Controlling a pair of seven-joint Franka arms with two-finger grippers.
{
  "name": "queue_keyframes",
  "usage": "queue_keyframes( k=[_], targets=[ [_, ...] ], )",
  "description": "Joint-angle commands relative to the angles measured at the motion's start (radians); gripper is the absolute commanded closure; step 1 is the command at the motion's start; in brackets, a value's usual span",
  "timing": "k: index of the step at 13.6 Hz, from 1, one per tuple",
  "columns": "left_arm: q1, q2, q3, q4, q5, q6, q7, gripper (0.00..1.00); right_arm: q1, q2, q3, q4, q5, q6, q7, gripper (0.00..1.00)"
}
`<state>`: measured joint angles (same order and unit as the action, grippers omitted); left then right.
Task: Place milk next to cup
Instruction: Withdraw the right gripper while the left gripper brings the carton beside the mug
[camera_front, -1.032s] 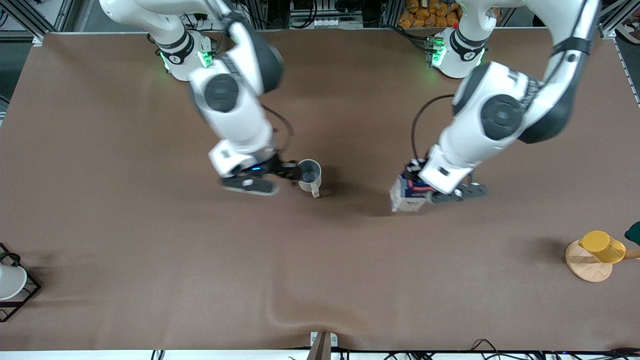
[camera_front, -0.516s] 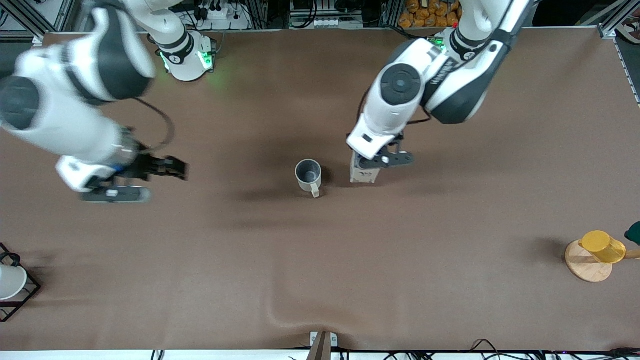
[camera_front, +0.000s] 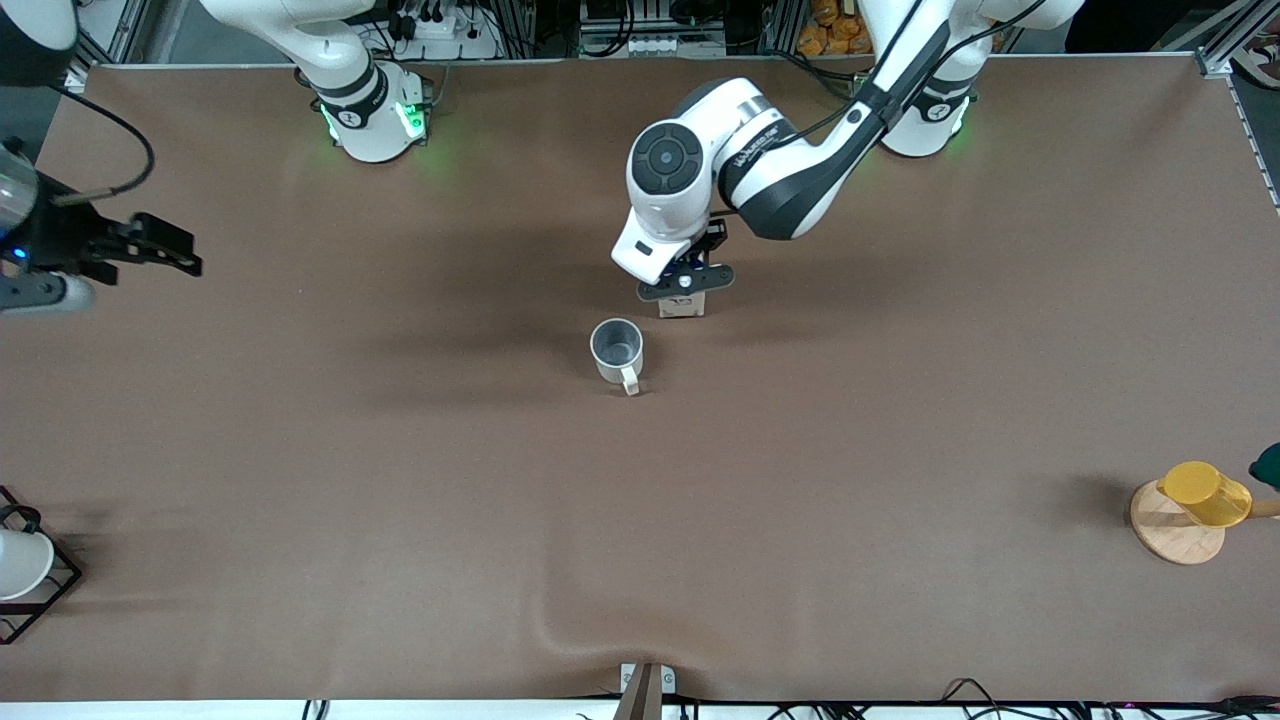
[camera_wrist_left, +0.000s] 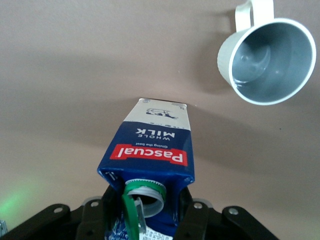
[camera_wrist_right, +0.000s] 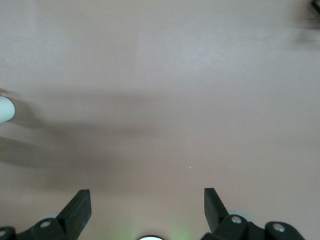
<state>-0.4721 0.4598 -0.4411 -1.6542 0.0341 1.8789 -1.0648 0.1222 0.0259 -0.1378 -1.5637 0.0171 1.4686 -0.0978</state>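
My left gripper holds the milk and should move it about 8 cm across, toward the cup, before letting go, so that the milk stands against the cup. The milk still has a table gap between its lower edge (camera_front: 681, 314) and the grey cup (camera_front: 617, 350).
The milk (camera_front: 684, 305) is a dark-blue carton with a red band and a green cap, seen clearly in the left wrist view (camera_wrist_left: 150, 150). My left gripper (camera_front: 686, 284) is shut on its top (camera_wrist_left: 147, 210) and holds it upright at the table surface. The grey cup (camera_front: 617, 350) stands close beside it, a little nearer the front camera and toward the right arm's end, handle toward the camera. It also shows in the left wrist view (camera_wrist_left: 267, 60). My right gripper (camera_front: 165, 248) is open and empty (camera_wrist_right: 146, 197) over the table's right-arm end.
A yellow cup (camera_front: 1207, 493) hangs on a wooden mug stand (camera_front: 1170, 535) at the left arm's end, near the front. A white cup (camera_front: 18, 562) sits in a black wire rack (camera_front: 55, 590) at the right arm's end. A dark green object (camera_front: 1268, 465) shows at the edge.
My left arm carried the milk toward the right arm's end and farther from the camera, to just beside the cup. My right arm pulled away from the cup to the table's end.
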Motion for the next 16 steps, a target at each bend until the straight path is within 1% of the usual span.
queue_keyframes(
  k=[1,4,9,11,13,16],
  targets=[
    [-0.013,0.019,0.002,0.071,0.015,-0.011,-0.018,0.58,-0.058,-0.007,0.024,-0.006,-0.011,-0.02,-0.029,0.0],
    [-0.06,0.062,0.005,0.142,0.018,-0.012,-0.021,0.58,-0.064,-0.004,0.024,0.005,-0.026,-0.022,-0.094,0.0],
    [-0.089,0.069,0.01,0.16,0.017,-0.004,0.003,0.54,-0.095,-0.015,0.024,0.007,-0.051,-0.031,-0.103,0.0],
    [-0.092,0.094,0.01,0.191,0.018,0.012,-0.003,0.54,-0.095,-0.017,0.024,0.007,-0.077,-0.031,-0.105,0.0],
    [-0.117,0.12,0.015,0.224,0.02,0.012,-0.006,0.54,-0.101,-0.02,0.023,0.01,-0.08,-0.024,-0.105,0.0],
    [-0.118,0.134,0.016,0.228,0.024,0.025,0.006,0.54,-0.13,-0.018,0.024,0.022,-0.066,-0.025,-0.105,0.0]
  ],
)
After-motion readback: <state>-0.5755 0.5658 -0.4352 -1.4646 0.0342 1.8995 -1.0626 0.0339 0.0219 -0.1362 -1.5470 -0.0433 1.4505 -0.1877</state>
